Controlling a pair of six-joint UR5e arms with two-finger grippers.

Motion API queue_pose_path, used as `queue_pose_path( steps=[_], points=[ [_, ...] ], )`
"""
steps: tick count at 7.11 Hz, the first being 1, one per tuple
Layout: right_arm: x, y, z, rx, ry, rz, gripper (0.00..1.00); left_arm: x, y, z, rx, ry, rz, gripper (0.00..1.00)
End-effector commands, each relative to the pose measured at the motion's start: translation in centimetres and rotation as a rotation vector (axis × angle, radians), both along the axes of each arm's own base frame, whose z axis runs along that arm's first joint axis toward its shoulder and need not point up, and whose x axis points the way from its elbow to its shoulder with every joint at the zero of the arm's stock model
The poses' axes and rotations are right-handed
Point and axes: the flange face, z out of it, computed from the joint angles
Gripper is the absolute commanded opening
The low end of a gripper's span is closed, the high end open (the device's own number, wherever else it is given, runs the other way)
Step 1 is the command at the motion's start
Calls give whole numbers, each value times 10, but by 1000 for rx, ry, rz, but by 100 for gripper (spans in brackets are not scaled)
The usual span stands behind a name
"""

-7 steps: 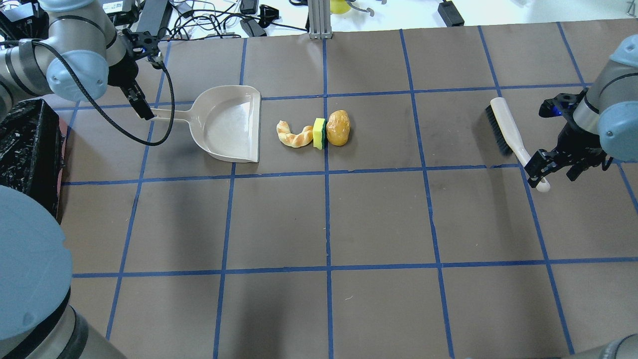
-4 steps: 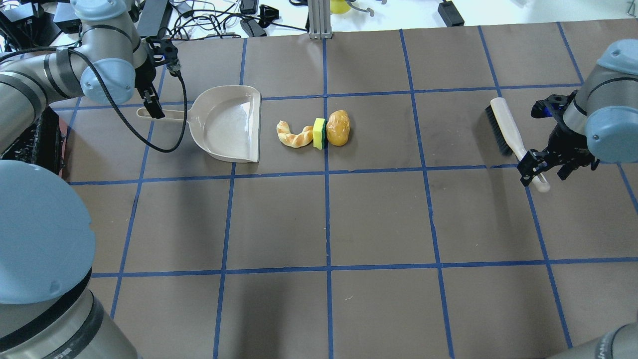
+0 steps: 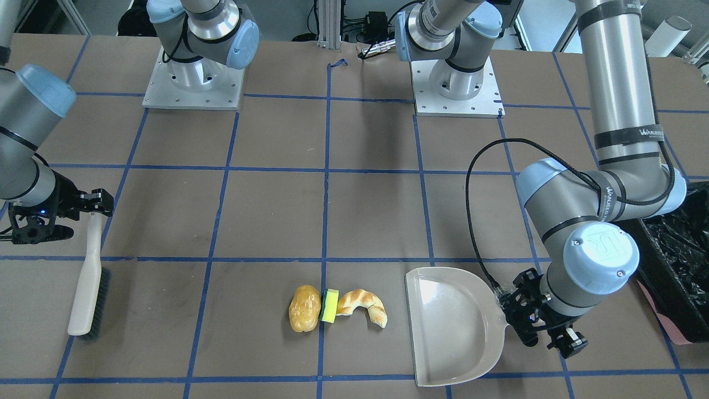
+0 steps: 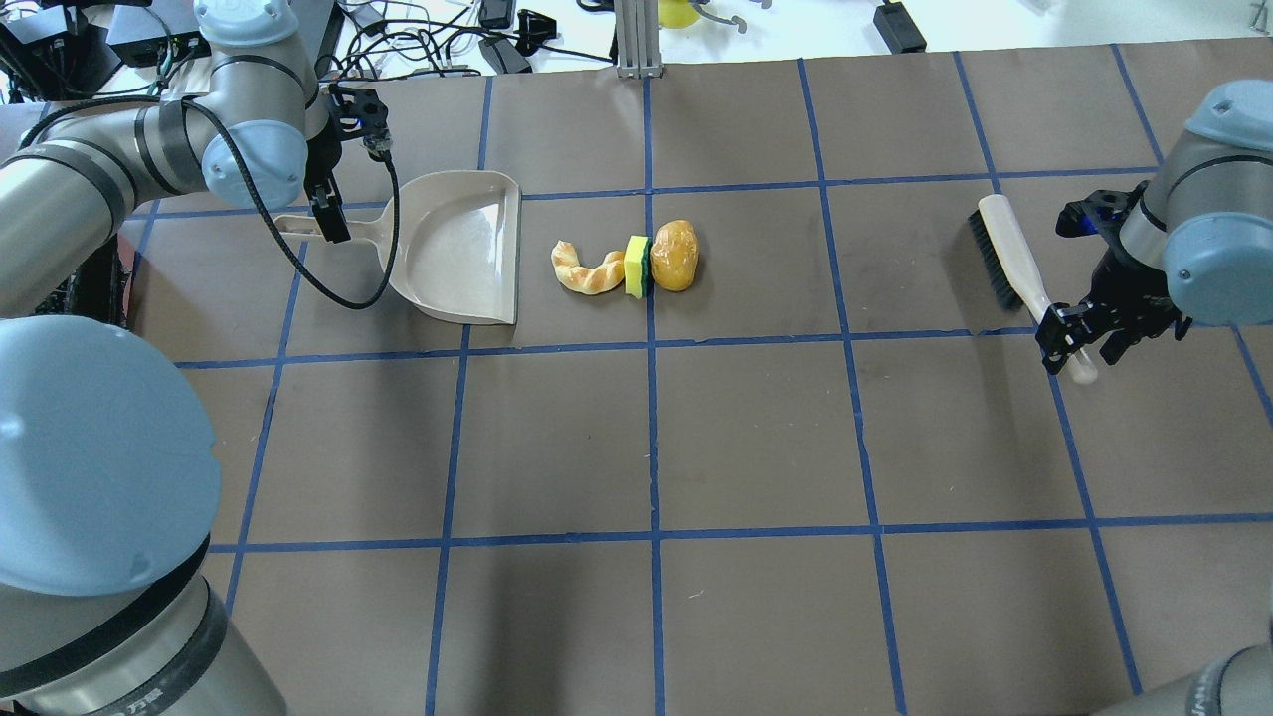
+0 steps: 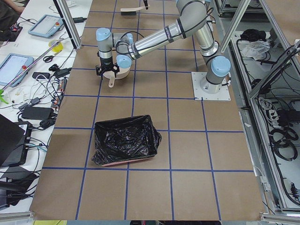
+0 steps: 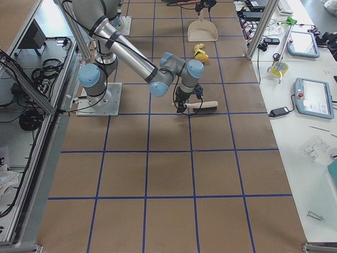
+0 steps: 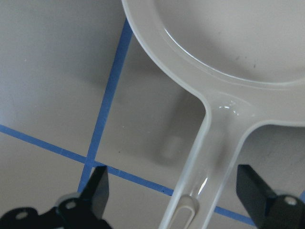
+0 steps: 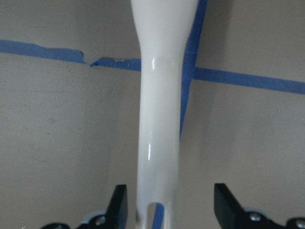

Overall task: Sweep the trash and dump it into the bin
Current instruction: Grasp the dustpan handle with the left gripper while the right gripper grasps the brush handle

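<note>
My left gripper should turn and move about 3 cm toward the free end of the dustpan handle and about 1 cm lower before it closes. The dustpan handle runs at an angle between the gripper's fingers, over the blue line, so my fingers would meet the handle askew if I closed now.
The trash lies in a row at mid-table: a croissant piece, a yellow-green sponge and a potato-like lump. A beige dustpan lies just left of them, its mouth facing them. My left gripper is open, its fingers either side of the dustpan handle. My right gripper is closing and straddles the end of a white brush's handle; the brush lies flat. The black-lined bin stands at the table's left end.
The bin also shows in the front-facing view, beside my left arm's elbow. Cables and gear lie beyond the far table edge. A metal post stands at the far middle.
My left gripper has moved right along the dustpan handle, toward the pan. My right gripper has shifted slightly left over the brush handle's end. Trash, dustpan and brush have not moved.
</note>
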Motion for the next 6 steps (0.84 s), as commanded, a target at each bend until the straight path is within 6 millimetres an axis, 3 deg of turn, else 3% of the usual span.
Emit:
queue_pose_path(
  steps=[1, 4, 5, 6],
  points=[
    [-1, -1, 4, -6, 7, 0, 18, 10, 4, -1, 53, -19, -9, 95],
    [16, -8, 15, -25, 26, 25, 10, 15, 3, -6, 82, -41, -13, 94],
    [41, -25, 35, -55, 69, 30, 9, 15, 6, -9, 115, -38, -12, 90],
    [81, -36, 49, -26, 172, 78, 9, 15, 6, -10, 119, -39, -11, 86]
  ],
)
